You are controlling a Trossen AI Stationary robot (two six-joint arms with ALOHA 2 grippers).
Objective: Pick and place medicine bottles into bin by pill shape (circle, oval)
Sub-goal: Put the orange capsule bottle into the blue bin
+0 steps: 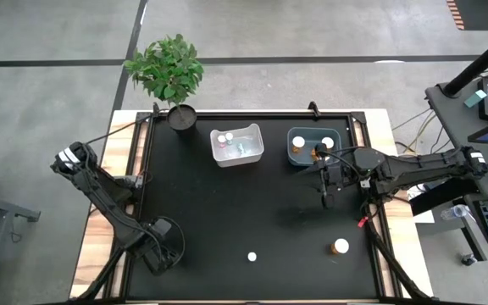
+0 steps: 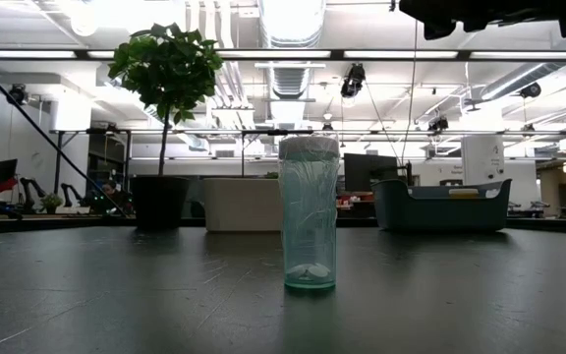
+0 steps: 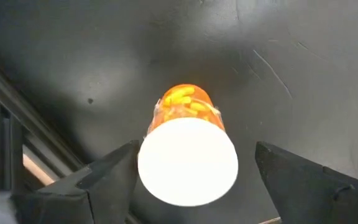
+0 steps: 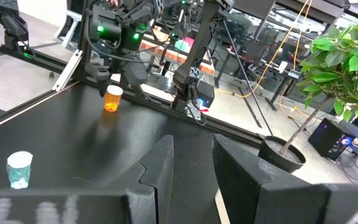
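Note:
My fingers are on both sides of the cap, so it is time for my left gripper to close on the amber bottle's white cap (image 3: 188, 162).
An amber medicine bottle (image 3: 188, 102) with a white cap (image 3: 188, 160) stands upright on the black table near its front left corner. My left gripper (image 3: 194, 180) points straight down just above it, open, one finger on either side of the cap. The right wrist view shows this gripper (image 4: 107, 78) over that bottle (image 4: 112, 99); from overhead the gripper (image 1: 163, 246) hides it. My right gripper (image 1: 329, 196) hangs level in front of the blue-grey bin (image 1: 314, 146), a narrow gap between its fingers (image 4: 193, 155) and nothing in it. A small clear bottle (image 1: 252, 256) and another amber bottle (image 1: 340, 246) stand near the front edge.
A clear-white bin (image 1: 237, 144) and the blue-grey bin, each holding bottles, sit at the table's far side. A potted plant (image 1: 172, 72) stands at the far left corner. A small red object (image 1: 363, 222) lies near the right edge. The table's raised frame (image 3: 17, 124) runs close to my left gripper.

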